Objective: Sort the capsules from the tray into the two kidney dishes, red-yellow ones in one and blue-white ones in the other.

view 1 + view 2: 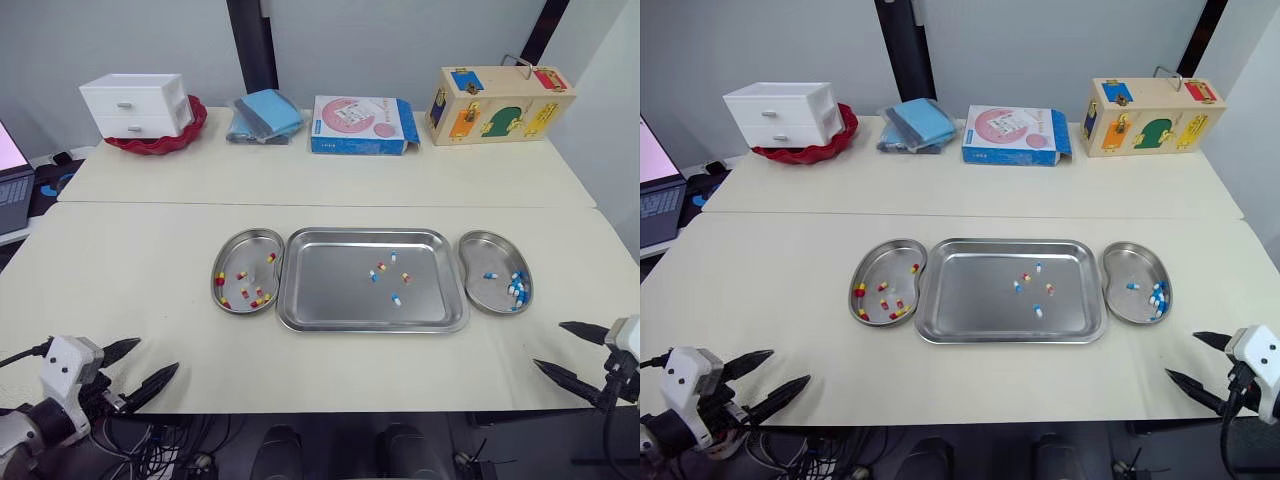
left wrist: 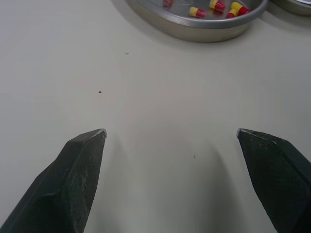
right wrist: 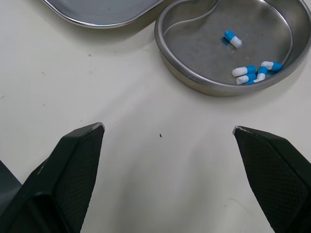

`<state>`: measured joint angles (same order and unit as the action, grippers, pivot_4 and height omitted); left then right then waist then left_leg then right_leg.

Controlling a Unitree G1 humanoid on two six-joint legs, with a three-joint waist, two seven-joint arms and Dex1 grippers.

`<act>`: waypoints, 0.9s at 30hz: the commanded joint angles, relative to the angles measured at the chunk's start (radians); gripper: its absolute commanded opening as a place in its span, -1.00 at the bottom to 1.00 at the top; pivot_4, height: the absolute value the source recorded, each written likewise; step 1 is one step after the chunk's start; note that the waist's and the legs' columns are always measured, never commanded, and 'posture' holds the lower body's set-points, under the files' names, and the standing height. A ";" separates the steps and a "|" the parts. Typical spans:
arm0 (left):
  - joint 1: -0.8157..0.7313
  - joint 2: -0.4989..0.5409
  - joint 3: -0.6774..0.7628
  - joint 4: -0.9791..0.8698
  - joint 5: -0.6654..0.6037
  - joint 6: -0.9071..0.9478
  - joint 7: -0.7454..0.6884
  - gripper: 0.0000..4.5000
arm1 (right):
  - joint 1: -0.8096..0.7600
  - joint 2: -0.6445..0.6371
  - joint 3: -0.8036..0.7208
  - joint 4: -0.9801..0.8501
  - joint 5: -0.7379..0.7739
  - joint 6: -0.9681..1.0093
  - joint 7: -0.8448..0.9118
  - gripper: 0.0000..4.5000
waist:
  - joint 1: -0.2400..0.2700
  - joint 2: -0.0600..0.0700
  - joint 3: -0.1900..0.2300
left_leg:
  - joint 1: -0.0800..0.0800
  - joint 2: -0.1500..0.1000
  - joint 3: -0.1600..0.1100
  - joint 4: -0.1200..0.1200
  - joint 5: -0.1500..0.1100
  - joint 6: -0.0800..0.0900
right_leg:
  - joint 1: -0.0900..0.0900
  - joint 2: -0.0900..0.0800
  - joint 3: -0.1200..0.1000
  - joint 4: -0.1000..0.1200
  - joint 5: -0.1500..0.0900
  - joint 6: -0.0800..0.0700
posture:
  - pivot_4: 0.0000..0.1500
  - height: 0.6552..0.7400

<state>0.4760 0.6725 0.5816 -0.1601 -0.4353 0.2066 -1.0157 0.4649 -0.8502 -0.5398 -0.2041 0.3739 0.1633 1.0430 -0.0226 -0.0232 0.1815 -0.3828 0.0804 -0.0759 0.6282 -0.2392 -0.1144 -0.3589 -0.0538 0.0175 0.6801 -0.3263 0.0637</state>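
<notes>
The blue-white capsule should go into the kidney dish with the blue-white capsules, so my right gripper will grab it next by its blue end.
A steel tray lies mid-table with several capsules, red-yellow ones and blue-white ones. The left kidney dish holds several red-yellow capsules; the right kidney dish holds several blue-white capsules. My left gripper is open at the table's near left edge, well short of the left dish. My right gripper is open at the near right edge, just short of the right dish. Both are empty.
Along the far side stand a white drawer box on a red plate, blue cloths, a blue-pink carton and a wooden latch box. A laptop sits off the left edge. A seam joins two tables.
</notes>
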 commanded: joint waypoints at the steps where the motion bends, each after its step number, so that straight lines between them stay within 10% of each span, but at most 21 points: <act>1: 0.014 0.029 -0.046 -0.069 -0.041 -0.021 -0.087 0.98 | 0.018 0.003 -0.045 -0.037 0.003 -0.012 -0.002 1.00 | 0.000 0.000 0.000 | 0.000 0.000 0.000 0.000 0.000 0.000 | 0.000 0.000 0.000 0.000 0.000 0.000 | 1.00 0.24; 20: -0.223 -0.110 -0.334 -0.076 -0.097 -0.222 -0.204 0.98 | 0.256 0.109 -0.042 -0.405 0.018 0.038 -0.036 1.00 | 0.002 0.003 -0.001 | 0.000 0.000 0.000 0.000 0.000 0.000 | 0.001 0.000 0.000 0.000 0.000 0.001 | 1.00 0.24; 27: -0.257 -0.107 -0.370 -0.056 -0.093 -0.254 -0.207 0.98 | 0.072 0.091 0.133 -0.637 0.088 0.323 -0.233 1.00 | -0.004 0.003 -0.001 | 0.001 0.000 0.000 0.000 0.000 0.000 | 0.001 0.000 0.000 0.000 0.000 0.001 | 1.00 0.24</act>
<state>0.2208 0.5627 0.2178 -0.2086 -0.5268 -0.0281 -1.2166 0.5769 -0.7460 -0.4445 -0.7794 0.4407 0.4137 0.8767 -0.0271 -0.0207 0.1807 -0.3823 0.0805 -0.0761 0.6286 -0.2392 -0.1145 -0.3579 -0.0536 0.0178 0.6801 -0.3257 0.0649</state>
